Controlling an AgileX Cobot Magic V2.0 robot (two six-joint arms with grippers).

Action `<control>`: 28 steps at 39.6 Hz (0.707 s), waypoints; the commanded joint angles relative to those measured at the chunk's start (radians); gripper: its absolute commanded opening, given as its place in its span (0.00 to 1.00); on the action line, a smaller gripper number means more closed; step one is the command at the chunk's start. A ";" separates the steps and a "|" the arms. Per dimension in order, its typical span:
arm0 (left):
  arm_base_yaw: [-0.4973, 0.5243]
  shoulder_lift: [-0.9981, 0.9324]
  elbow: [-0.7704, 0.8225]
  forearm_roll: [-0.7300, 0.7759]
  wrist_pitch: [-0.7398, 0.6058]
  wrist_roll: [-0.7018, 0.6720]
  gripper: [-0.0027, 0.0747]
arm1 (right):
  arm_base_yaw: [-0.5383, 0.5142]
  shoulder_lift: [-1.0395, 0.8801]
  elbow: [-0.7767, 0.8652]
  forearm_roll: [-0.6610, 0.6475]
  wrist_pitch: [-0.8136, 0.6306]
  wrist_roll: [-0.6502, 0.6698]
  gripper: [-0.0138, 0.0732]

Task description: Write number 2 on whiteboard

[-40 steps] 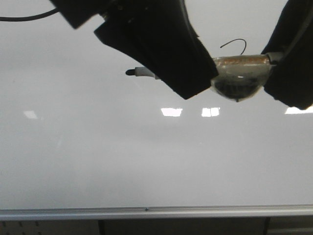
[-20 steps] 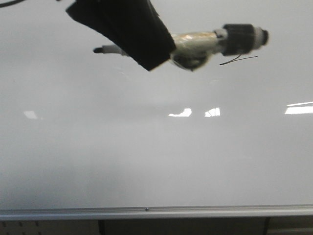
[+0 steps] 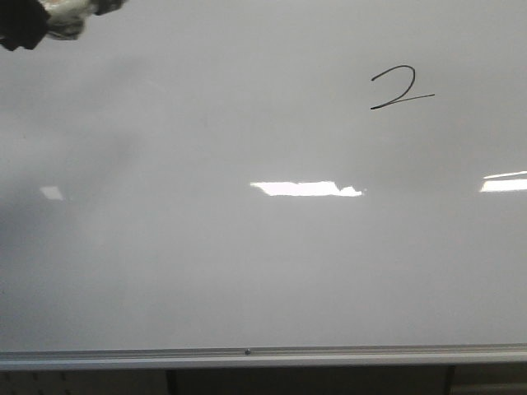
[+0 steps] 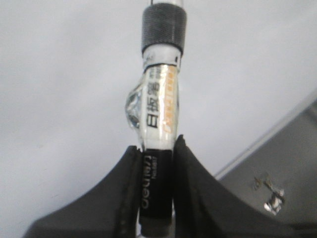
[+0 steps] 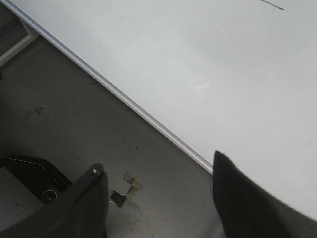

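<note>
I need to keep my left gripper closed on the marker: the marker hangs above the whiteboard. I should lower it about 9 cm first, then let go of the marker.
A thin black handwritten number 2 [image 3: 401,89] stands on the glossy whiteboard [image 3: 247,263] at the upper right of the front view. My left gripper [image 4: 156,148] is shut on a whiteboard marker [image 4: 159,106] with a black barrel end and a taped clear body. Only a bit of this gripper and marker shows at the front view's top left corner [image 3: 33,20], far left of the 2. My right gripper [image 5: 158,173] is open and empty, hanging over the board's metal frame edge [image 5: 148,121]. A short end of a black stroke [image 5: 272,5] shows in the right wrist view.
The silver frame edge [image 3: 247,355] runs along the bottom of the board. Bright light reflections [image 3: 305,188] lie on the board's middle and right. Dark grey floor or tabletop with a scrap of tape [image 5: 124,191] lies beside the board.
The left gripper with the marker has moved left and up, away from the board's middle to the top left corner. The right arm has left the front view. The whole 2 is now uncovered.
</note>
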State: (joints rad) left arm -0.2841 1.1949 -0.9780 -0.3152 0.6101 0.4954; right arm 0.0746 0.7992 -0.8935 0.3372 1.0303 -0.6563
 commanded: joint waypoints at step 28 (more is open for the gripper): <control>0.113 0.265 0.210 -0.272 -0.881 -0.031 0.10 | -0.007 -0.008 -0.024 0.031 -0.062 0.003 0.71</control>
State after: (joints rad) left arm -0.1689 1.4729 -0.7418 -0.5771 -0.1616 0.4748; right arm 0.0740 0.7992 -0.8935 0.3408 1.0242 -0.6564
